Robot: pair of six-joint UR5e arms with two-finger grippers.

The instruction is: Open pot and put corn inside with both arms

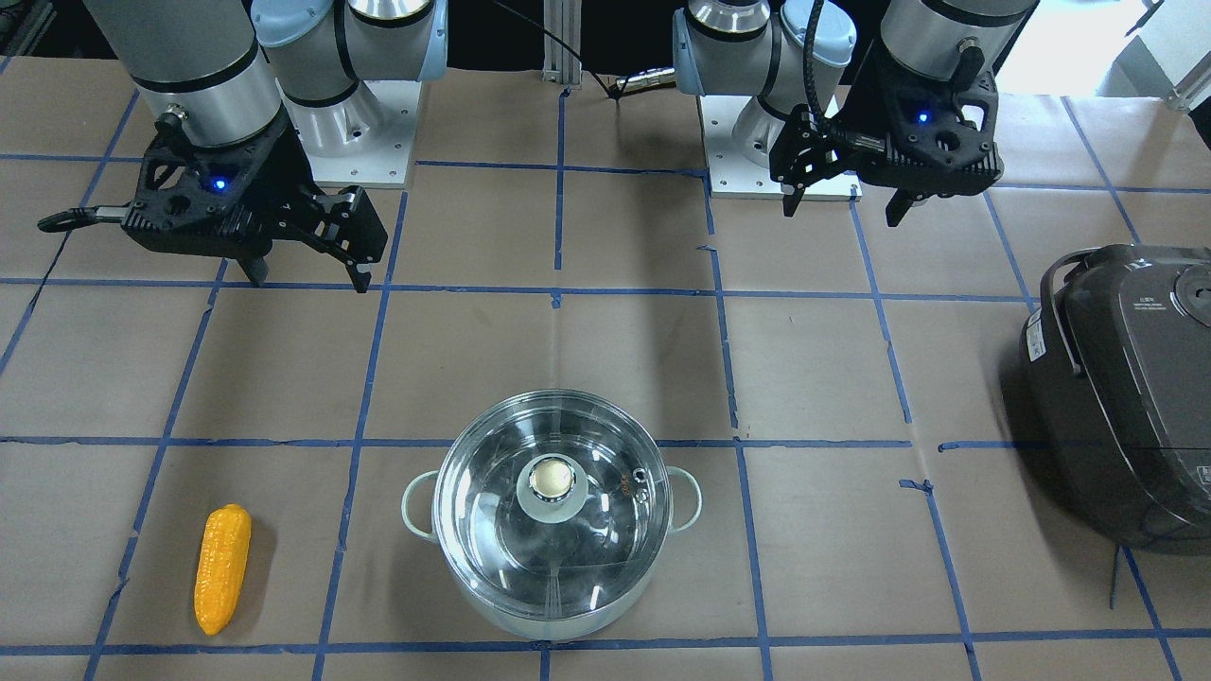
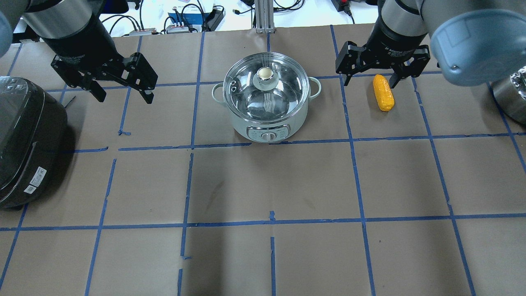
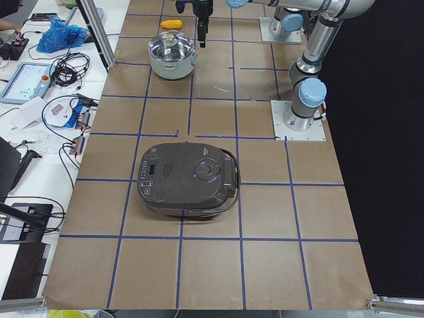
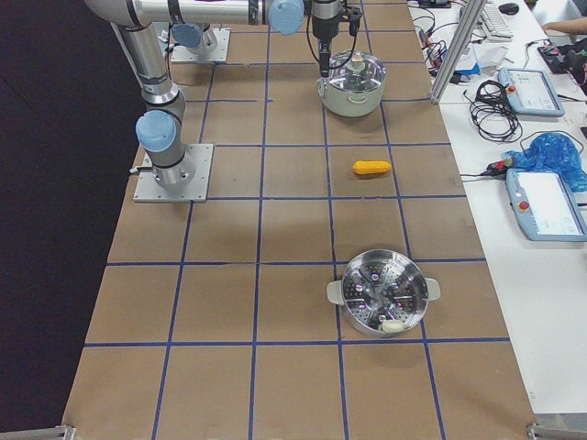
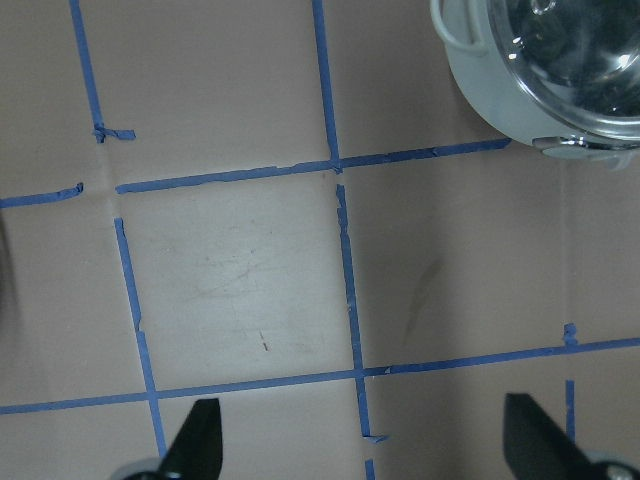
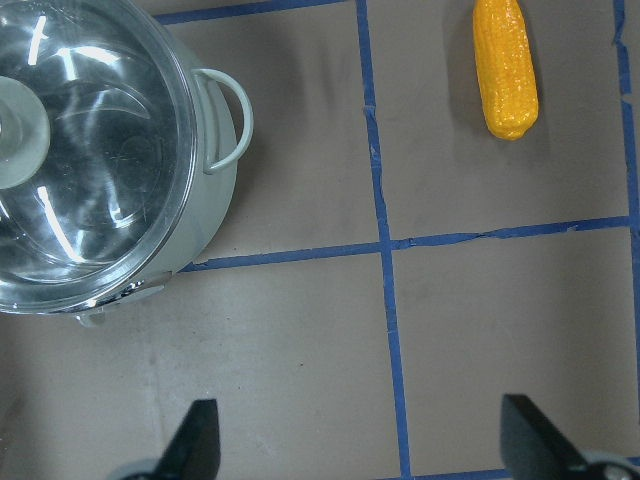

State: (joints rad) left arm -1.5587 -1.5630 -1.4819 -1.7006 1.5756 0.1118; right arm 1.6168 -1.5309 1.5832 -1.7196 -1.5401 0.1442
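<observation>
My left gripper grabs the narrow pale knob (image 1: 552,478) of the glass lid next, since the lid spreads wider than the reach of my fingers.
The steel pot (image 1: 553,515) stands at mid-table with its glass lid and pale knob (image 1: 552,479) on; it also shows in the overhead view (image 2: 266,96). The corn (image 1: 222,567) lies flat on the paper to the pot's side, on the right arm's side (image 2: 383,92). My left gripper (image 2: 124,98) hangs open and empty above the table, well apart from the pot (image 5: 545,70). My right gripper (image 2: 371,83) hangs open and empty above the table near the corn (image 6: 505,65), with the pot (image 6: 100,160) to its other side.
A dark grey rice cooker (image 2: 24,139) sits on the left arm's side. A steel steamer pot (image 4: 383,293) sits past the corn on the right arm's side. Both arm bases (image 1: 350,142) stand at the robot's edge. Blue tape lines cross the brown paper.
</observation>
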